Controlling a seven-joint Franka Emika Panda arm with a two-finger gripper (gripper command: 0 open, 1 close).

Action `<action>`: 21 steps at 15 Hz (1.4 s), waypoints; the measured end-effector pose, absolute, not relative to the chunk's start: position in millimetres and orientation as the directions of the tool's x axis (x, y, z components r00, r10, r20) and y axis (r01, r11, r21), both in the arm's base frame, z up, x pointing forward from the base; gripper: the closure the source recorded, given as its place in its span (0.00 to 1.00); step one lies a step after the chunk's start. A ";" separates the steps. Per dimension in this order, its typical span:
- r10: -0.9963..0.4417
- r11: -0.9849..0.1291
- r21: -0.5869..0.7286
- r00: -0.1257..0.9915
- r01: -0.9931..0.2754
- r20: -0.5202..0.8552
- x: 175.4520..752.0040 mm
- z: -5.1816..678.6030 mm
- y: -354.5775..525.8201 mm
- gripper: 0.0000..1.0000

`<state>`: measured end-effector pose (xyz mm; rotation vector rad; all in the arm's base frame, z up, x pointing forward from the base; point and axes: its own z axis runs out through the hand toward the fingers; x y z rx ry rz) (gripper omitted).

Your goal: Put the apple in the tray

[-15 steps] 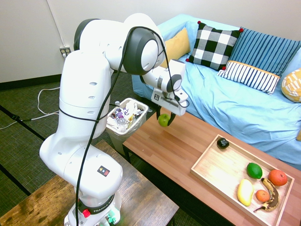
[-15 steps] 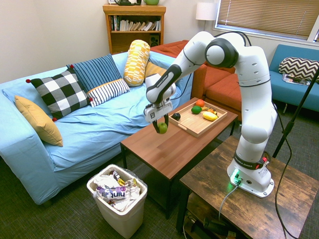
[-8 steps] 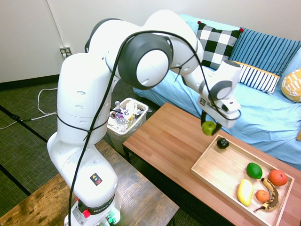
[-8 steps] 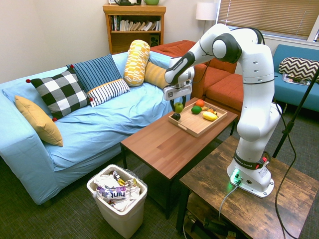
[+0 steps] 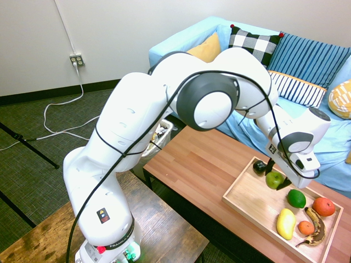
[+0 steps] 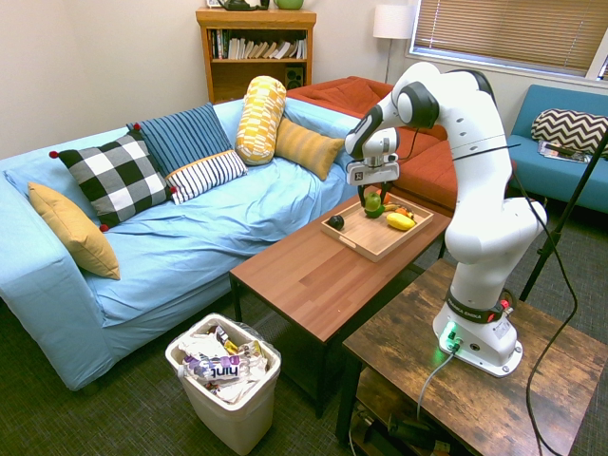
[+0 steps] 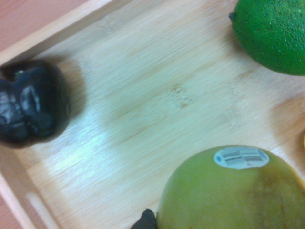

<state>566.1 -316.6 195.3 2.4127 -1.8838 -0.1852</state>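
Note:
The apple's lower edge (image 5: 273,187) is above the tray's bottom in the gripper's fingers, so the gripper needs to bring the apple farther down into the tray before it lets go.
My gripper (image 5: 277,182) is shut on the apple (image 5: 273,179), a yellow-green round fruit that hangs low over the far-left part of the light-wood tray (image 5: 249,204). It does not touch the tray floor. From the other side, the gripper (image 6: 372,203) holds the apple (image 6: 372,202) above the tray (image 6: 369,238). The wrist view shows the apple (image 7: 233,191) with a small sticker, over the tray's (image 7: 143,105) bare wood.
In the tray lie a black fruit (image 5: 260,167), a dark green oval fruit (image 5: 296,198), a yellow fruit (image 5: 286,223), two orange fruits (image 5: 323,206) and a banana (image 5: 315,230). The tray rests on a wooden coffee table (image 5: 203,170). A white waste bin (image 6: 224,378) stands on the floor.
My gripper has carried the apple from above the table's far end, across the table, to low over the tray beside the black fruit.

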 end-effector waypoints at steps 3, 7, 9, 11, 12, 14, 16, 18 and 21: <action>-0.973 -0.227 0.159 0.219 -0.961 -0.068 572.4 164.3 -326.3 1.00; -0.977 -0.204 0.196 0.188 -0.959 -0.097 570.5 117.1 -338.8 1.00; -0.978 -0.202 0.199 0.185 -0.959 -0.101 575.0 112.7 -342.3 1.00; -0.977 -0.201 0.201 0.183 -0.959 -0.105 575.9 112.2 -345.4 0.00; -0.977 -0.204 0.202 0.185 -0.958 -0.108 576.0 112.0 -347.1 0.00; -0.975 -0.211 0.202 0.190 -0.956 -0.116 576.2 112.1 -349.3 0.00; -0.974 -0.214 0.201 0.193 -0.956 -0.123 575.9 111.9 -350.6 0.00; -0.973 -0.217 0.199 0.195 -0.956 -0.125 575.7 111.9 -351.3 0.00; -0.972 -0.221 0.188 0.200 -0.957 -0.123 576.6 117.6 -355.8 0.00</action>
